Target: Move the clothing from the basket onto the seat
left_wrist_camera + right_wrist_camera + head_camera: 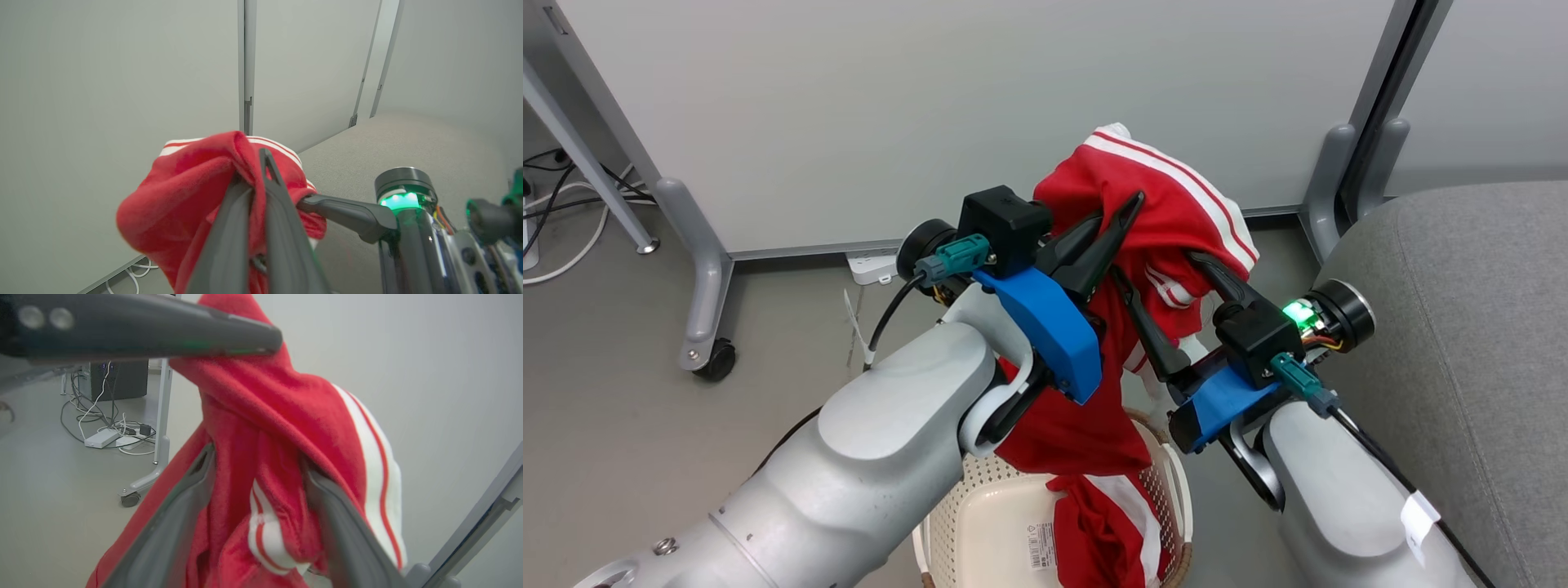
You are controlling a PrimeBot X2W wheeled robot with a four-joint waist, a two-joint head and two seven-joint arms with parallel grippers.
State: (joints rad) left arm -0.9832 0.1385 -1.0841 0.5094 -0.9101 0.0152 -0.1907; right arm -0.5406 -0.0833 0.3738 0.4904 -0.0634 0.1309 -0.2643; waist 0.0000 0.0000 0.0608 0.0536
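Note:
I will next grab the red clothing by its bunched fold (1165,294) with my right gripper. Then I can carry the clothing over to the seat (1462,327).
The clothing (1168,192), red with white stripes, hangs lifted above the basket (980,490), and its lower folds trail down into it. My left gripper (1134,200) is shut on the top of the clothing (184,192), fingers pinched together (263,157). My right gripper (1153,268) is just below it, jaws wide open, with a bunch of clothing (261,428) hanging between its fingers (192,486). The grey seat (1462,327) lies to the right, beside the right arm. The left arm hides part of the basket.
White partition panels stand behind on grey wheeled feet, with a castor (716,359) at the left. A power strip (874,265) lies at the panel's base, and cables (102,437) trail on the floor. A barcode label (1040,545) shows on the basket's base.

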